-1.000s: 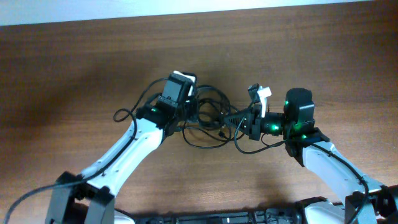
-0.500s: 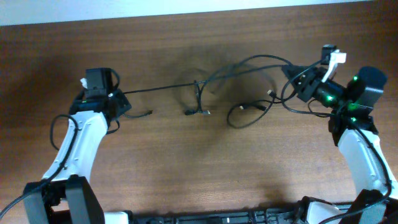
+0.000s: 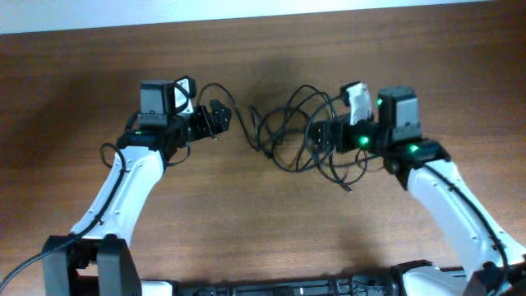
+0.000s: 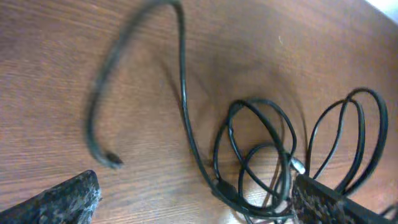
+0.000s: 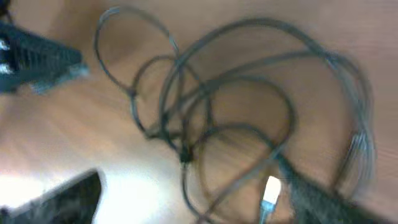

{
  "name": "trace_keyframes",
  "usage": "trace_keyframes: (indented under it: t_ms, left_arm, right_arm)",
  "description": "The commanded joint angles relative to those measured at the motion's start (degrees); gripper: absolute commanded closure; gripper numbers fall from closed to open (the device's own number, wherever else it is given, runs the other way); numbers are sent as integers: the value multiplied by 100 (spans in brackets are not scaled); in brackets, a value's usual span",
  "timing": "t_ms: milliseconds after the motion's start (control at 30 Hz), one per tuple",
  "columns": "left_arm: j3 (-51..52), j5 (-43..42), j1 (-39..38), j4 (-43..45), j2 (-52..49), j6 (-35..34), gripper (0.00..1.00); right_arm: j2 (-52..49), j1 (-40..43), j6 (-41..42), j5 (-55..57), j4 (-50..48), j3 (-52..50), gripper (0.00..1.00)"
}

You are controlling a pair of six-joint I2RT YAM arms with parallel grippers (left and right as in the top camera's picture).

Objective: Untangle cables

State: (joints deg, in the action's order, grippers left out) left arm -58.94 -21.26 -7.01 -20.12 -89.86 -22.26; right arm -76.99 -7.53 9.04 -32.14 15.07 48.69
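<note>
The right gripper grabs a cable loop on the tangle's side near the left gripper next, to pull that cable free and untangle it.
The cables (image 3: 283, 131) lie as a loose black tangle of loops on the wooden table (image 3: 263, 238), between my two grippers. My left gripper (image 3: 214, 117) is just left of the tangle and open. In the left wrist view the left gripper (image 4: 193, 190) spans the cable loops (image 4: 255, 155), and one free cable end (image 4: 112, 160) curls off to the left. My right gripper (image 3: 316, 136) stands open at the tangle's right side. The right wrist view is blurred; there the right gripper (image 5: 193, 190) has cable loops (image 5: 205, 124) and a white plug (image 5: 270, 190) between its fingers.
A pale strip (image 3: 246, 10) runs along the table's far edge. One cable loop (image 3: 353, 177) trails toward the front under the right arm. The left gripper's dark tip (image 5: 37, 59) shows at the top left of the right wrist view.
Half a second ago both arms were spread wide with the cables stretched between shut grippers. Both have swung back toward the middle, the jaws now stand open, and the cables lie slack.
</note>
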Motion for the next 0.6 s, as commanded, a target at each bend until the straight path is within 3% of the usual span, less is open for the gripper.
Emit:
trace_keyframes:
  t_ms: [0, 133, 167, 267, 333, 467, 567]
  left_arm:
    - [-35, 219, -74, -11, 85, 68, 1]
    - [-33, 192, -208, -31, 85, 22, 1]
    - [-33, 31, -282, -28, 85, -146, 1]
    - [-33, -149, -673, 20, 85, -192, 1]
    - [-35, -118, -793, 22, 85, -190, 1]
    - [-35, 11, -824, 15, 85, -190, 1]
    - [-35, 31, -824, 15, 85, -190, 1]
  right_arm:
    - [79, 393, -109, 905, 1091, 1329, 1]
    - [26, 328, -111, -428, 1152, 1694, 0]
    - [-177, 85, -107, -452, 1005, 1672, 22]
    - [-1200, -570, 752, -455, 297, 1674, 23]
    - [-1648, -686, 1333, -455, -153, 1676, 32]
    - [-2308, -717, 1952, -260, -828, 1676, 32]
    - [-2583, -935, 2334, -199, -1064, 1676, 40]
